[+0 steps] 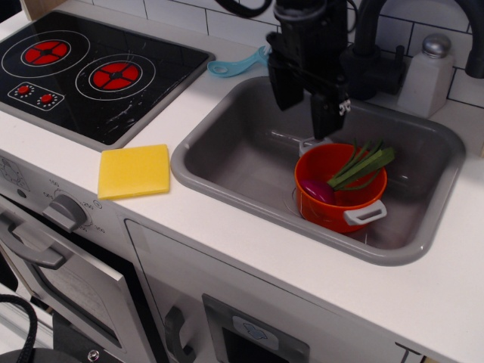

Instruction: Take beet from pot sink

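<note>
The robot's gripper needs to take the beet out of the orange pot (pixel 340 189), so it should grab the beet by its green leaves next.
The beet (pixel 321 190) lies inside the orange pot (pixel 340 189), its magenta bulb at the pot's left and its green leaves (pixel 361 166) sticking out over the right rim. The pot stands in the right half of the grey sink (pixel 227 151). My black gripper (pixel 304 110) hangs open and empty over the sink, just above and left of the pot's far handle. Its two fingers point down, apart from the pot and the beet.
A yellow sponge (pixel 134 171) lies on the white counter left of the sink. A black stove top (pixel 83 72) is at the far left. A blue utensil (pixel 236 65) lies behind the sink. A black faucet (pixel 374 60) and a white dispenser (pixel 426 76) stand at the back right.
</note>
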You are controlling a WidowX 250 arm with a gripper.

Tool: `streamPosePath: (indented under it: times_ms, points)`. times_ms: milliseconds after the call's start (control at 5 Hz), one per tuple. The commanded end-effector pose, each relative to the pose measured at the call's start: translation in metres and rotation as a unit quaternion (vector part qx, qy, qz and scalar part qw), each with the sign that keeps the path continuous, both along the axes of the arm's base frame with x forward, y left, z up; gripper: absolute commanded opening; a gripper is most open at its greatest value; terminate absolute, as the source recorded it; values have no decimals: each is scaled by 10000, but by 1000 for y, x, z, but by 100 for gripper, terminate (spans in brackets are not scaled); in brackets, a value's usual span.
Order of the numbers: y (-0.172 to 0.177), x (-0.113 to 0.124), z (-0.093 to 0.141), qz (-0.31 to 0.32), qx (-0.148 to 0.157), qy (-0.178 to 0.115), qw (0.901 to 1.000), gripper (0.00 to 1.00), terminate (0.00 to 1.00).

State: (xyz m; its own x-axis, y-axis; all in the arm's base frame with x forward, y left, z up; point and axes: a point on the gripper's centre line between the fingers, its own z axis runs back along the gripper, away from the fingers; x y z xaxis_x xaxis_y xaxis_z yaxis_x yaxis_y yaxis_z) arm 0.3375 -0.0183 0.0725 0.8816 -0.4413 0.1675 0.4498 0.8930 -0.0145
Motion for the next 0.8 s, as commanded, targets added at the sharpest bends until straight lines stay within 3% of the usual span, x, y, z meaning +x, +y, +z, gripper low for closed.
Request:
streamPosePath:
  times_ms: [0,600]
  points:
    - [-18,2,0,-21,223,-277,9994,100,0]
    - [-38,-4,-22,36,240,-104,9997,100,0]
